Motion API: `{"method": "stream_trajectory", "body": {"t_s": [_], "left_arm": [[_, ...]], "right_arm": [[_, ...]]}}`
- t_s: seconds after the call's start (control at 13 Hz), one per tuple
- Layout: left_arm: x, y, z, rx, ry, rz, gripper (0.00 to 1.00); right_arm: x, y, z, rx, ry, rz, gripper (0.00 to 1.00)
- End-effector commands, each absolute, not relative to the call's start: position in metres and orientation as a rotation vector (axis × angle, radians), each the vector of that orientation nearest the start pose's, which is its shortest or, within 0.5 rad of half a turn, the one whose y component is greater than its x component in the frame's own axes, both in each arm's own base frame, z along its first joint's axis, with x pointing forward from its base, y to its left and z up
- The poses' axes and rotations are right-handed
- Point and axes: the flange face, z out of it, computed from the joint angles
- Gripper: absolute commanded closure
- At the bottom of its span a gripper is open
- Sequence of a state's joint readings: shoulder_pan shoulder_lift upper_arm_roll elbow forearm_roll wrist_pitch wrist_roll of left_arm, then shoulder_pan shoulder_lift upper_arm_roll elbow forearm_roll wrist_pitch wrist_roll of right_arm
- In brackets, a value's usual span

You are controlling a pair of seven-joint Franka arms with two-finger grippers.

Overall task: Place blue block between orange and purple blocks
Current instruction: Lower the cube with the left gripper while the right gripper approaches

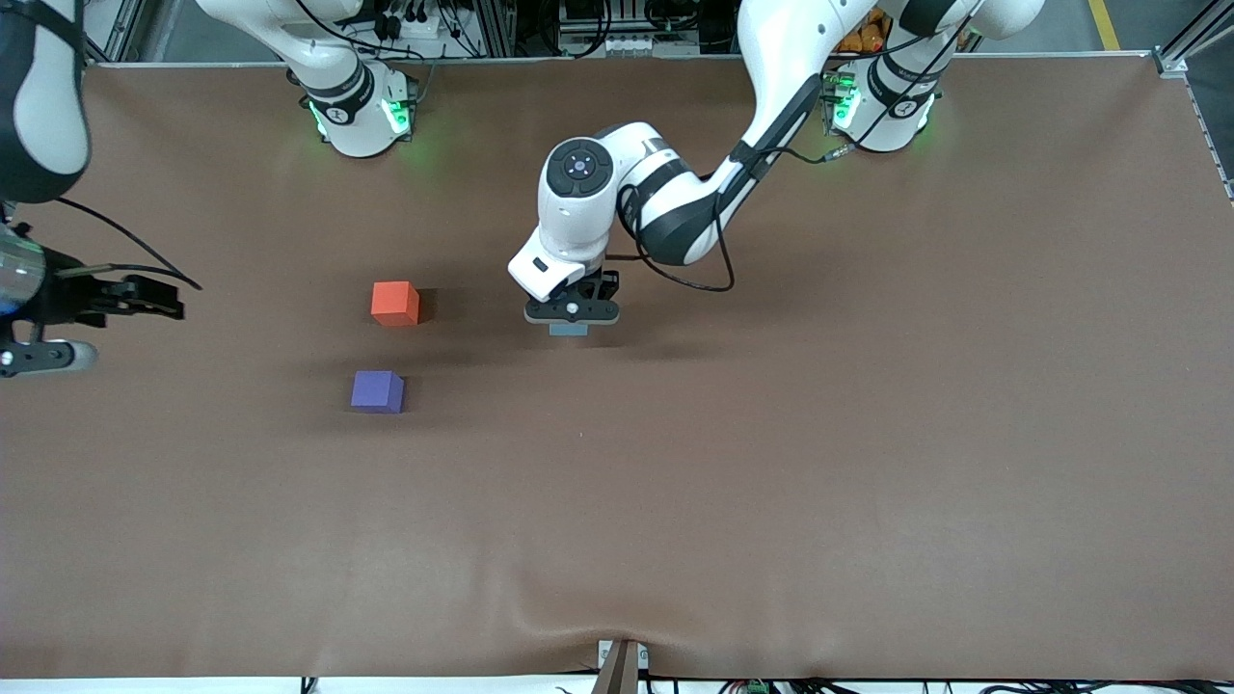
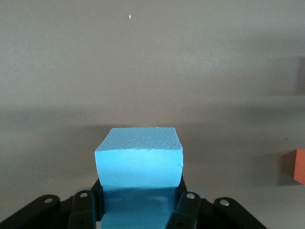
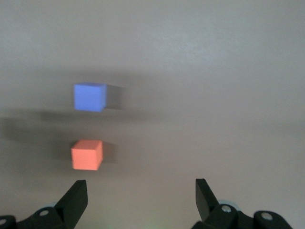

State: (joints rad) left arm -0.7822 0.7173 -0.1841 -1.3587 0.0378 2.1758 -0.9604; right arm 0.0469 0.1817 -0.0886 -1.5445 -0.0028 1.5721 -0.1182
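The blue block's lower edge is above the table in the front view. The block would drop if I opened my left gripper now, so I should lower the gripper about 10 cm first, then let go of the block.
My left gripper [image 1: 571, 321] is shut on the light blue block [image 1: 569, 330], which it holds over the middle of the table. In the left wrist view the blue block [image 2: 139, 160] fills the gap between the fingers [image 2: 187, 206], and the orange block [image 2: 299, 166] shows at the picture's edge. The orange block [image 1: 395, 303] sits on the table toward the right arm's end. The purple block [image 1: 377, 391] lies nearer the front camera than the orange one, with a gap between them. My right gripper [image 1: 159, 297] moves toward the blocks, open and empty, at the right arm's end; its wrist view shows the purple block [image 3: 89, 97] and orange block [image 3: 87, 154].
A brown cloth [image 1: 771, 482] covers the whole table. A small bracket [image 1: 622, 665] sits at the table's edge nearest the front camera. The arms' bases [image 1: 357, 111] stand along the edge farthest from that camera.
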Motion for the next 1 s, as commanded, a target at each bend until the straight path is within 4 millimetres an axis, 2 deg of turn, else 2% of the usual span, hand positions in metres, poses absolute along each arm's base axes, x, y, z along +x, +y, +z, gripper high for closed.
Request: {"method": "stream_trajectory", "body": {"t_s": [0.0,0.08,0.31,0.62,0.92], "left_arm": [[0.448,-0.600,0.310,-3.261,-0.099,-0.001,1.00],[0.444,-0.603,0.306,-3.255,-0.100,0.001,1.00],[0.433,-0.610,0.290,-3.229,-0.094,0.002,1.00],[0.420,-0.619,0.260,-3.197,-0.093,0.006,1.00],[0.413,-0.628,0.241,-3.209,-0.072,-0.001,1.00]], "right_arm": [[0.610,0.017,0.524,-3.116,0.028,0.234,0.00],[0.613,0.030,0.521,-3.117,0.041,0.216,0.00],[0.627,0.054,0.482,-3.069,0.076,0.265,0.00],[0.627,0.055,0.481,-3.058,0.081,0.273,0.00],[0.626,0.062,0.481,-3.065,0.112,0.278,0.00]]}}
